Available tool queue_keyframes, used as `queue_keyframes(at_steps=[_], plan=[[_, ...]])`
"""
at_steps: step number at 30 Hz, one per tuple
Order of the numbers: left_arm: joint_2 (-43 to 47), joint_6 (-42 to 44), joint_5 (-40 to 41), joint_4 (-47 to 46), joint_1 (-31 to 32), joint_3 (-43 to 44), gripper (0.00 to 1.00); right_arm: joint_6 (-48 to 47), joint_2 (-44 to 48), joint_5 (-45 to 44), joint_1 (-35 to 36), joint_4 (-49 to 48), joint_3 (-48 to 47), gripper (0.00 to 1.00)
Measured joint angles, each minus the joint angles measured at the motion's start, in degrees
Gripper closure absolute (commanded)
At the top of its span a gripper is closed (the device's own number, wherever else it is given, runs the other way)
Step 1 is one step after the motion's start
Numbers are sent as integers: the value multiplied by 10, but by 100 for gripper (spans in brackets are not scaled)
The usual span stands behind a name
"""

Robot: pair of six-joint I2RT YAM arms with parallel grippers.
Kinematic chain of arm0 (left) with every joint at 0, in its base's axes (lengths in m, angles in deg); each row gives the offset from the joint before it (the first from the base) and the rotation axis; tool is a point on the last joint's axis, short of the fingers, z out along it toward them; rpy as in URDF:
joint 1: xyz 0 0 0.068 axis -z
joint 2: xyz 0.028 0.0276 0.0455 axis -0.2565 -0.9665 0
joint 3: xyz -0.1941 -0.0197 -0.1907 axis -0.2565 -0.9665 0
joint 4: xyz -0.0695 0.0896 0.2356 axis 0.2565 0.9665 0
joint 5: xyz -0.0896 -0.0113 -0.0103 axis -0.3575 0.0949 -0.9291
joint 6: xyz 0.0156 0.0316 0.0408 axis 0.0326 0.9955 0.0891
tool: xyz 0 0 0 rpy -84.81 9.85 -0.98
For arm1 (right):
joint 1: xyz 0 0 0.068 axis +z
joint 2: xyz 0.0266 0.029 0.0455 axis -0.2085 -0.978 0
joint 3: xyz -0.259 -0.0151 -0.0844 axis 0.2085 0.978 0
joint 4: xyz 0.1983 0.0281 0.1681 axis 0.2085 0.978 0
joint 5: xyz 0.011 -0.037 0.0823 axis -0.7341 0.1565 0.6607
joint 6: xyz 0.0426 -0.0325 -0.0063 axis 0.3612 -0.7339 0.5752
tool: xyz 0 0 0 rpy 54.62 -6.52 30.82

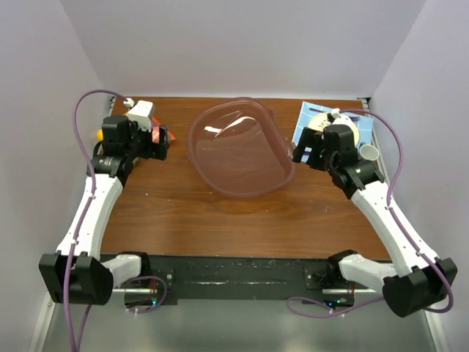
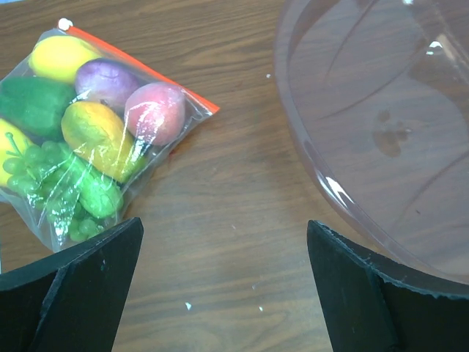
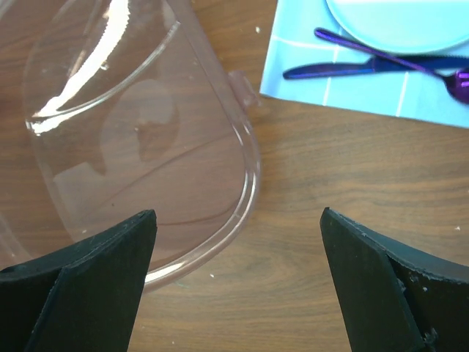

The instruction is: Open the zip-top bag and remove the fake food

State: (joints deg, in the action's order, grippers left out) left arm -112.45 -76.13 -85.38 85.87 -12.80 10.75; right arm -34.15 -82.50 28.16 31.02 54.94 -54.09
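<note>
My left gripper should hold the zip-top bag [image 2: 80,139] by its side edge beside the peach, so the orange-red zip stays free.
The zip-top bag [image 2: 80,139] lies flat on the table at the upper left of the left wrist view, its orange-red zip strip [image 2: 157,73] along the edge facing the bowl. It looks shut. Inside is the fake food: a pink peach [image 2: 155,111], an orange mango [image 2: 99,136], a lemon [image 2: 58,57], green grapes [image 2: 66,183] and more. My left gripper [image 2: 223,242] is open and empty over bare wood between bag and bowl. In the top view the left gripper [image 1: 156,139] hides most of the bag. My right gripper [image 3: 238,235] is open and empty over the bowl's near right rim.
A large clear pinkish bowl [image 1: 242,150] sits mid-table, also in the left wrist view [image 2: 381,110] and right wrist view [image 3: 132,132]. A blue placemat [image 3: 352,81] with a plate [image 3: 399,22] and purple knife [image 3: 352,68] lies at the back right, a white cup [image 1: 369,152] beside it.
</note>
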Motion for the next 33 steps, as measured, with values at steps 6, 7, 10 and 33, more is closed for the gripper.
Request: queue_keyframes(at_steps=[6,7,10,33], plan=[[-87,13,41,-45,0,7,0,-2,56,-21,34,-71,65,1],[-113,15,53,-50,0,16,0,-4,71,-21,35,-81,81,1],[-199,15,106,-62,0,56,0,-16,108,-24,35,-95,108,1],[-455,52,266,-146,53,180,0,-37,140,-11,58,-134,126,1]])
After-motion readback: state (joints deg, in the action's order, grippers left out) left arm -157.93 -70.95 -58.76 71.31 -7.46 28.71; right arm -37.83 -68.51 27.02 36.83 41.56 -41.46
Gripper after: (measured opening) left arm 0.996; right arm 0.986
